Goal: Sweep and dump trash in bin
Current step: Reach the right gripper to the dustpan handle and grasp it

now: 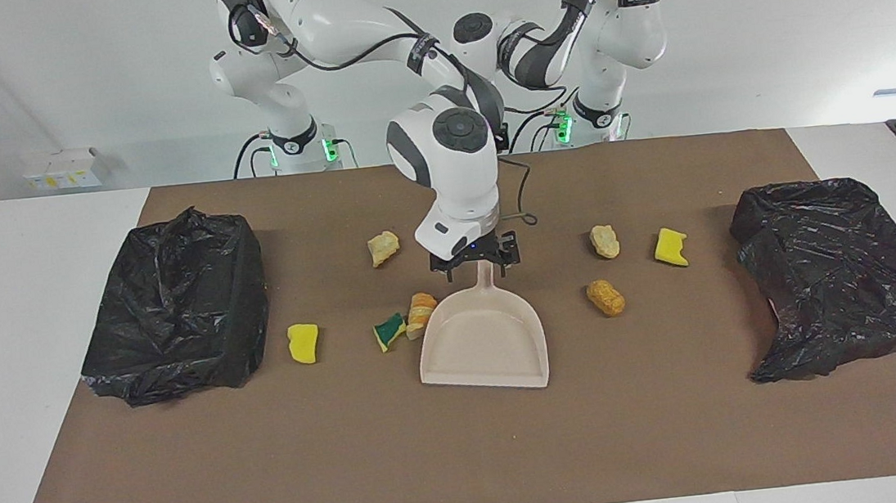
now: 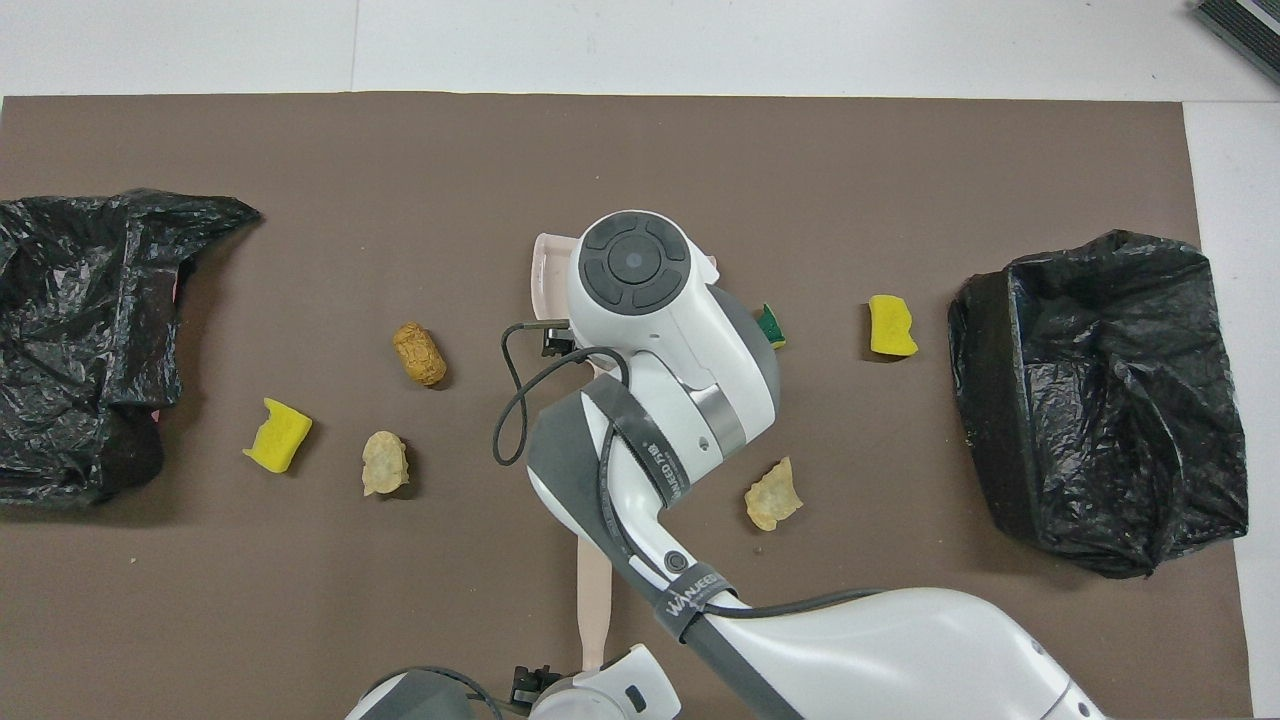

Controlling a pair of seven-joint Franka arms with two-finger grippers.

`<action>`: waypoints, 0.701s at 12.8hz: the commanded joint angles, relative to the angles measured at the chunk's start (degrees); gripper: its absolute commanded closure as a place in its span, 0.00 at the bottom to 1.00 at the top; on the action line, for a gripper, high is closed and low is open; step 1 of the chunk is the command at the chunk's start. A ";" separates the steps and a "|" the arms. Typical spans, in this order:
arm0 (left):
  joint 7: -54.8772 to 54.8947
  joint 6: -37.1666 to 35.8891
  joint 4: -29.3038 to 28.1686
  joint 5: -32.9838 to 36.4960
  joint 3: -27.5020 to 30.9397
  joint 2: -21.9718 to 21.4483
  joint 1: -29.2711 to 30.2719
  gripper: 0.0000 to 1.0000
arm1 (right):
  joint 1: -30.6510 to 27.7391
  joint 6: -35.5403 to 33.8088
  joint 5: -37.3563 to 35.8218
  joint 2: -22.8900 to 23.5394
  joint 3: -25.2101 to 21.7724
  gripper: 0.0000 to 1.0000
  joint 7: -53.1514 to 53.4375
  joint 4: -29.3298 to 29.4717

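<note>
I should pick up the brush by its beige handle [image 2: 594, 610] with my left gripper next. Then it can sweep the scattered trash scraps into the dustpan [image 2: 551, 278].
A beige dustpan [image 1: 483, 338] lies mid-mat with its handle pointing at the robots. My right gripper [image 1: 476, 272] is above that handle, open. Several trash scraps lie around: a green-and-yellow sponge [image 1: 389, 331] and an orange lump [image 1: 421, 311] beside the pan, a yellow sponge [image 1: 303, 343], a beige lump [image 1: 383, 247], and a brown lump [image 1: 605, 298]. The beige brush [image 2: 597, 600] lies nearer the robots than the pan. My left gripper [image 2: 528, 686] is open beside the end of its handle. The right arm hides the brush in the facing view.
A black-bagged bin [image 1: 174, 311] stands at the right arm's end of the mat. A crumpled black bag [image 1: 844, 271] lies at the left arm's end. Another beige lump [image 1: 604, 240] and yellow sponge [image 1: 670, 246] lie between the pan and that bag.
</note>
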 commanded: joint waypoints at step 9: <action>-0.46 0.12 -0.55 0.00 1.43 0.39 2.26 1.00 | 1.60 6.62 3.58 -2.20 0.49 0.17 2.87 -9.19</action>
